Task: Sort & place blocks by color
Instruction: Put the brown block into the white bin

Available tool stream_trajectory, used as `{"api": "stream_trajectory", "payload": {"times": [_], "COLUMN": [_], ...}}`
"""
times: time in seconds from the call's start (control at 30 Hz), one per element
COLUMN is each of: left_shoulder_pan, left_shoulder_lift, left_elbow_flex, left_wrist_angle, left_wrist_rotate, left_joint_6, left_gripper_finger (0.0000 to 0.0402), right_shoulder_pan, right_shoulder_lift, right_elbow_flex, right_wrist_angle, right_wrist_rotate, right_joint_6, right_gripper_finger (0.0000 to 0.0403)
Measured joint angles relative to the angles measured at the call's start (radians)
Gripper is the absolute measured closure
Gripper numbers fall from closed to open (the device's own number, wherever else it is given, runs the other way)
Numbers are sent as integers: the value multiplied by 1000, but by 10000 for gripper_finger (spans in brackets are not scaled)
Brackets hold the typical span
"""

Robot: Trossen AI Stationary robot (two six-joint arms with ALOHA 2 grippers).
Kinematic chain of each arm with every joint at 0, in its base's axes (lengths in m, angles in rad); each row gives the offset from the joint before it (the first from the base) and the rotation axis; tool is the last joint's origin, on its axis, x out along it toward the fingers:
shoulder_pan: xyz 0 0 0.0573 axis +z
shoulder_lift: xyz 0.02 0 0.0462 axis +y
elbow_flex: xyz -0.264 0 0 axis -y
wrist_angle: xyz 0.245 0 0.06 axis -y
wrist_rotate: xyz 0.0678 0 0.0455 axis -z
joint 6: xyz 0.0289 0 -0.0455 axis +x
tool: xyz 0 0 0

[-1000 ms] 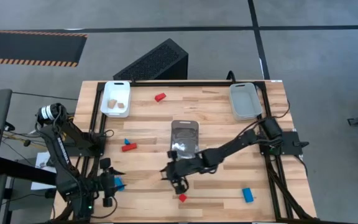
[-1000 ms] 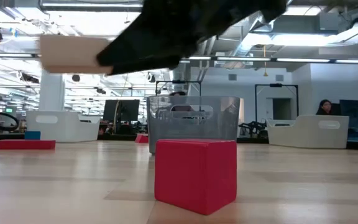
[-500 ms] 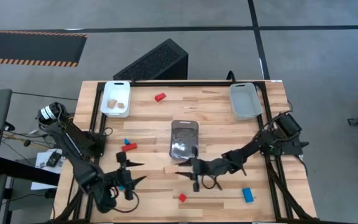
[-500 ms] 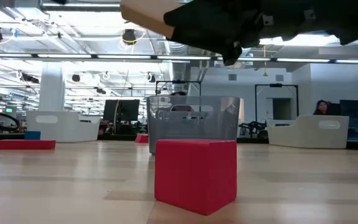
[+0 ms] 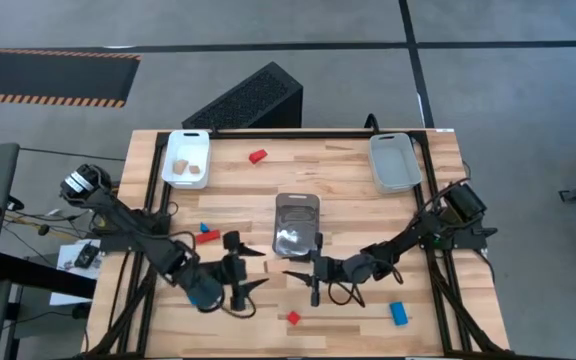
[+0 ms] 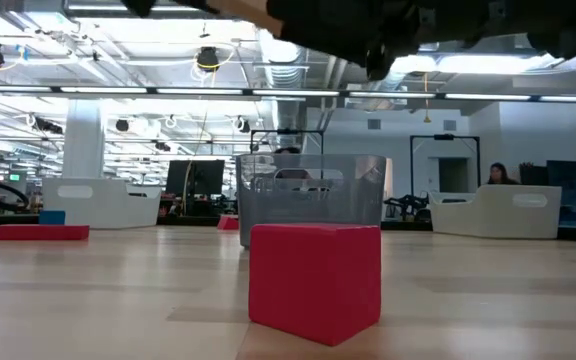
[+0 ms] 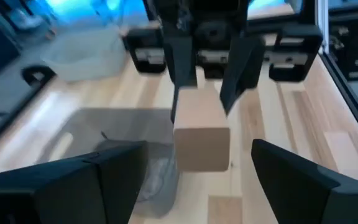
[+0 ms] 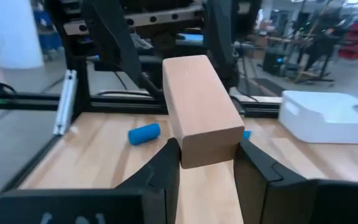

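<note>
The plain wood block is to be sorted into the white tray, so my left gripper needs to reach it and grab its loose end (image 7: 202, 150).
My right gripper (image 5: 308, 272) hovers over the table's middle, shut on a plain wood block (image 8: 201, 106). My left gripper (image 5: 256, 270) faces it from the table's left, open. Its fingers (image 7: 98, 180) are spread wide, just short of the block's free end (image 7: 202, 146). A red cube (image 5: 293, 318) sits on the table below them and shows large in the low view (image 6: 315, 280). Other blocks lie loose: a blue one (image 5: 399, 313), a red one (image 5: 257, 156), and a red and blue pair (image 5: 206, 235). Wood blocks (image 5: 188, 165) lie in the white tray (image 5: 173, 150). My right gripper pinches the wood block between its two fingers (image 8: 166, 162) by the end nearest the wrist (image 8: 207, 149). The fingers reach level from the table's right. The block sticks out past the fingertips toward my left gripper, lifted clear of the table.
A clear tray (image 5: 297, 222) stands just beyond the grippers and a grey tray (image 5: 395, 162) sits at the far right. A blue cylinder (image 8: 145, 132) lies on the wood under my left arm. A black box (image 5: 248, 100) stands behind the table.
My right gripper has carried the wood block up and a little toward the table's right, away from the red cube. My left gripper has swung from the near left corner toward the middle and now faces the block, fingers open.
</note>
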Motion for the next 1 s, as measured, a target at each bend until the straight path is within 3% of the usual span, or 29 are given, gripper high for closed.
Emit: {"api": "stream_trajectory", "payload": {"times": [0.13, 0.4, 0.53, 0.73, 0.87, 1.0], "left_shoulder_pan": [59, 105, 107, 107, 109, 108], "left_shoulder_lift": [1, 1, 1, 1, 1, 0], "left_elbow_flex": [0, 0, 0, 0, 0, 1], "left_wrist_angle": [4, 46, 56, 55, 54, 45], "left_wrist_rotate": [80, 108, 123, 137, 156, 158], "left_joint_6": [2, 45, 82, 113, 112, 89], "left_gripper_finger": [122, 133, 182, 300, 304, 304], "right_shoulder_pan": [6, 7, 6, 5, 7, 7], "right_shoulder_lift": [0, 0, 0, 0, 1, 1], "right_elbow_flex": [0, 0, 0, 0, 0, 0], "right_wrist_angle": [36, 39, 36, 34, 33, 36], "right_wrist_rotate": [9, 30, 30, 37, 44, 56], "right_joint_6": [-26, -28, -24, -25, -20, -8], "right_gripper_finger": [279, 279, 279, 279, 269, 231]}}
